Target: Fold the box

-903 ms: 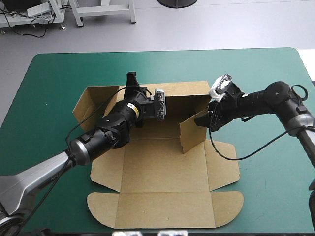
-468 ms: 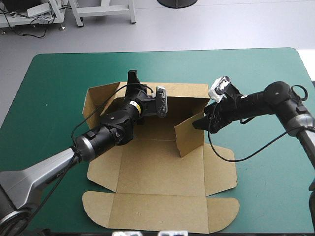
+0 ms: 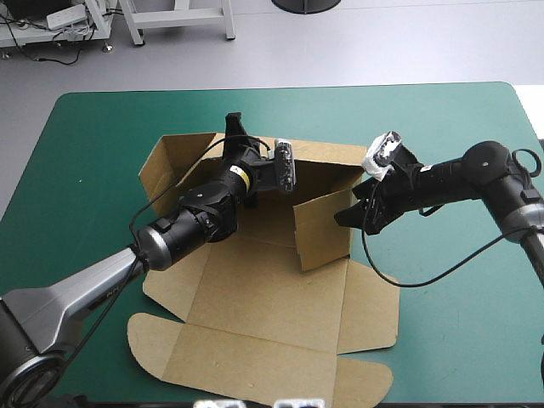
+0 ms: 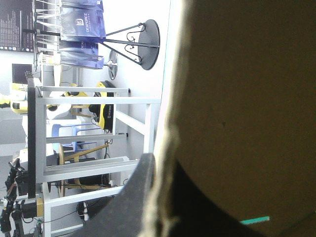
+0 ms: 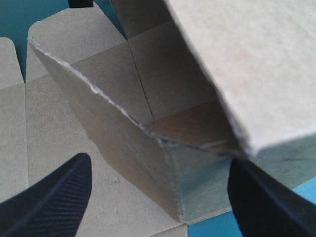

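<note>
My right gripper grabs the end of the box by its top edge (image 5: 197,147) next, which pins the box's corner flap (image 5: 116,131) against the end.
The brown box (image 3: 263,314) lies partly folded in the middle of the table, its back wall raised and its lid and flaps flat toward the front edge. My left gripper (image 3: 234,127) is at the top edge of the back wall, shut on it. In the left wrist view the board (image 4: 247,98) runs between the fingers, with one black finger (image 4: 136,197) beside its edge. My right gripper (image 3: 347,214) stands open at the upright right wall (image 3: 323,225). In the right wrist view that wall's corner (image 5: 128,148) sits between the spread fingers (image 5: 54,197).
The teal-green cover (image 3: 459,340) shows on every side of the box. The box's rounded near flaps (image 3: 157,336) lie close to the table's front edge. The table's far edge runs behind the back wall.
The left gripper moved farther back and up with the back wall, standing it more upright. The whole sheet turned and slid, its near flaps swinging left. The right gripper stayed at the right wall.
</note>
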Robot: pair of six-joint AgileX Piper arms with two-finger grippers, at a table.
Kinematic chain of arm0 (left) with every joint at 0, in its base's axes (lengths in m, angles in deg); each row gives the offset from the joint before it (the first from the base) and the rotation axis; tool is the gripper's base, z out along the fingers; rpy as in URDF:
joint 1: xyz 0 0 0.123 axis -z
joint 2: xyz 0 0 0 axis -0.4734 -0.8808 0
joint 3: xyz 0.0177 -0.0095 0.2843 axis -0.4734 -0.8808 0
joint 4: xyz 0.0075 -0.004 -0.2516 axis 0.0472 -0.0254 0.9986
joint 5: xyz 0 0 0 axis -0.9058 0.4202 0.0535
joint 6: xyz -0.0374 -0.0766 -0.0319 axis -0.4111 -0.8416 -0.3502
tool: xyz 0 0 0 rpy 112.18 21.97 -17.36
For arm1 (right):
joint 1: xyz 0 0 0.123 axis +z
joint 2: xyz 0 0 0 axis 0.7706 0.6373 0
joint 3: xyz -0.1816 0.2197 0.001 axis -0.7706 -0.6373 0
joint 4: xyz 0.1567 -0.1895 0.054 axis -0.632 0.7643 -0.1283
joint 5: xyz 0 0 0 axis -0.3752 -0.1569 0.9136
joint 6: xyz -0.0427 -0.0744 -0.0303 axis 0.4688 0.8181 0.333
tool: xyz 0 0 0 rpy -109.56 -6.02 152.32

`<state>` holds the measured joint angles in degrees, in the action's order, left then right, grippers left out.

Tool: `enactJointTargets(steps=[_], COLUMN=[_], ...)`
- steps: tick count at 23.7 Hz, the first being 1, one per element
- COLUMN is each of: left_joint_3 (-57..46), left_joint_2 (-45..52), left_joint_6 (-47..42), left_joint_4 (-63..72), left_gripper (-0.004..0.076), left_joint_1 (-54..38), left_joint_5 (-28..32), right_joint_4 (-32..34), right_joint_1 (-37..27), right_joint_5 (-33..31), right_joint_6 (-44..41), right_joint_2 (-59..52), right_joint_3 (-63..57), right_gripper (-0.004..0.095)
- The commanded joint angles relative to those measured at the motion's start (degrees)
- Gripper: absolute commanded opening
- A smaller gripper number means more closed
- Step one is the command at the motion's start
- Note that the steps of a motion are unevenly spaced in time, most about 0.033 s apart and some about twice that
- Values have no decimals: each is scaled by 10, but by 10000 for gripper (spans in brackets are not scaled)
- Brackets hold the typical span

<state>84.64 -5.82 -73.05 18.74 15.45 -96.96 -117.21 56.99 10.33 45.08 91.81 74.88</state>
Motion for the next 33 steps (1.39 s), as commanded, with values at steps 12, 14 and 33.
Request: enactJointTargets(steps=[12,14,33], left_joint_3=[23,23,28], left_joint_2=[39,52,54], left_joint_6=[66,122,235], left_joint_4=[96,168,352], left_gripper=[18,18,18], left_joint_1=[-2,-2,39], left_joint_5=[-47,-41,-69], right_joint_4=[-18,-37,10], right_joint_1=[5,5,3], right_joint_5=[87,89,129], right_joint_6=[-71,-59,-122], right_joint_2=[-19,-11,-3], right_joint_3=[13,13,19], right_gripper=[682,682,188])
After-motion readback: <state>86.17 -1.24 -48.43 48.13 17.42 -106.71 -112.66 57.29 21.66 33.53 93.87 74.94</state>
